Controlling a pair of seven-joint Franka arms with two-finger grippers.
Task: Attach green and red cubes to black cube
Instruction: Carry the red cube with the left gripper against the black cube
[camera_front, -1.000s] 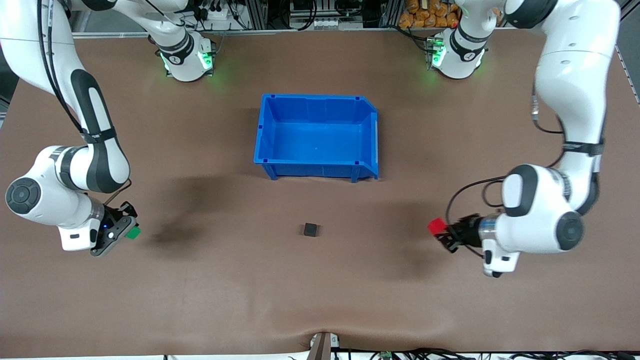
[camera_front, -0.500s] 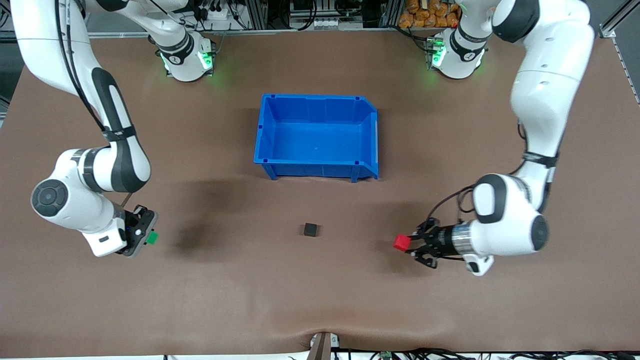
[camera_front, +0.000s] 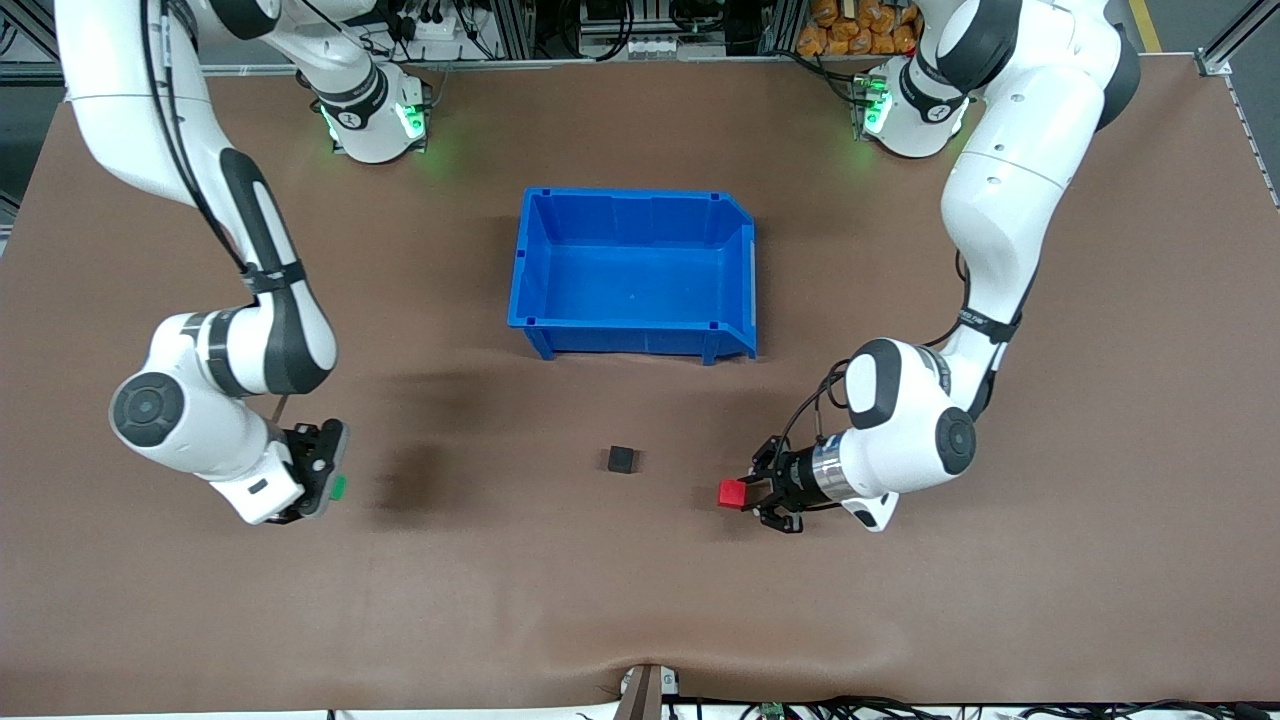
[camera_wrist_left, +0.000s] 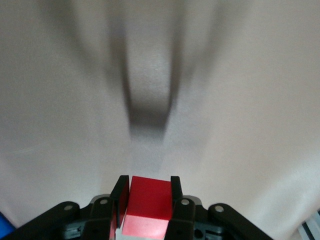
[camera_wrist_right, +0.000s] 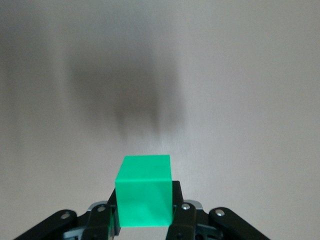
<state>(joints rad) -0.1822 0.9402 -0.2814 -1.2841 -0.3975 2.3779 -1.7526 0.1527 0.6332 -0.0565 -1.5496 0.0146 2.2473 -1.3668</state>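
My left gripper holds the red cube (camera_front: 731, 494) and should keep holding it until the red cube reaches the black cube (camera_front: 621, 459), because the red cube is still short of it. I should move my left gripper about 14 cm toward the black cube and lower it about 5 cm first, then let go of the red cube.
The black cube (camera_front: 621, 459) sits alone on the brown table, nearer the front camera than the blue bin. My left gripper (camera_front: 745, 494) is shut on the red cube (camera_front: 731, 494), held just above the table toward the left arm's end from the black cube; in the left wrist view the red cube (camera_wrist_left: 147, 205) fills the gap between the fingers (camera_wrist_left: 120, 195). My right gripper (camera_front: 330, 487) is shut on the green cube (camera_front: 339, 487), over the table toward the right arm's end. The green cube (camera_wrist_right: 144, 197) sits clamped in the right gripper (camera_wrist_right: 145, 200).
An empty blue bin (camera_front: 532, 262) stands mid-table, farther from the front camera than the black cube. Both arms' bases line the table's edge farthest from that camera. Brown tabletop (camera_front: 640, 590) stretches bare between the two held cubes and the black cube.
Both arms have swung inward toward the black cube, the left carrying the red cube, the right carrying the green cube. Black cube and bin have not moved.
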